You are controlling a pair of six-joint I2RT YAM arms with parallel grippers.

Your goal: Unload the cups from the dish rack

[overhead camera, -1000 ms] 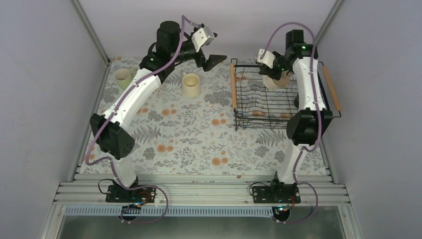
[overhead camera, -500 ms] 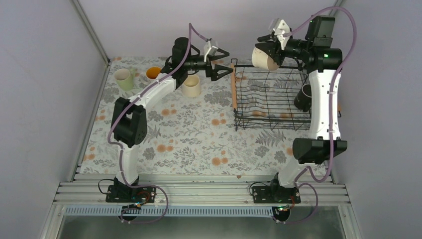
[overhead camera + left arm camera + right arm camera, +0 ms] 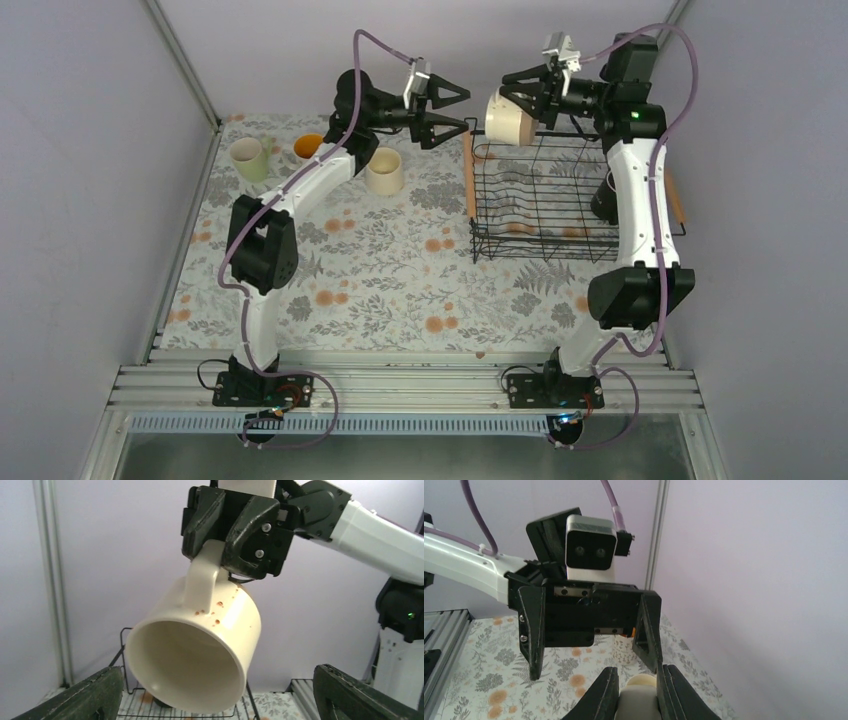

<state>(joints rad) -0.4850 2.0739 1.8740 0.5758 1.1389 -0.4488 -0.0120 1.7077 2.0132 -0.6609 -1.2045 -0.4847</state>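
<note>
The beige speckled cup should keep its base free to rest on the tabletop, so my left gripper next needs to grab the cup by its rim [image 3: 489, 118] [image 3: 241, 666].
My right gripper [image 3: 527, 98] is shut on the handle of the beige mug [image 3: 507, 118] and holds it on its side, high above the far left corner of the black wire dish rack [image 3: 540, 205]. My left gripper [image 3: 447, 108] is open and empty. It faces the mug's mouth from the left, a short way off. In the left wrist view the mug [image 3: 200, 652] hangs between my open fingers [image 3: 92, 696]. In the right wrist view my gripper [image 3: 636, 675] pinches the handle [image 3: 638, 702]. A black cup [image 3: 605, 200] sits in the rack's right side.
A pale green mug [image 3: 247, 158], a patterned cup with orange inside [image 3: 308, 146] and a tall cream cup [image 3: 384, 170] stand on the floral table at the far left. The rack has wooden handles [image 3: 469, 175]. Grey walls close in behind.
My right gripper has lifted the beige mug out of the rack and carried it left. My left gripper has turned to face the mug.
</note>
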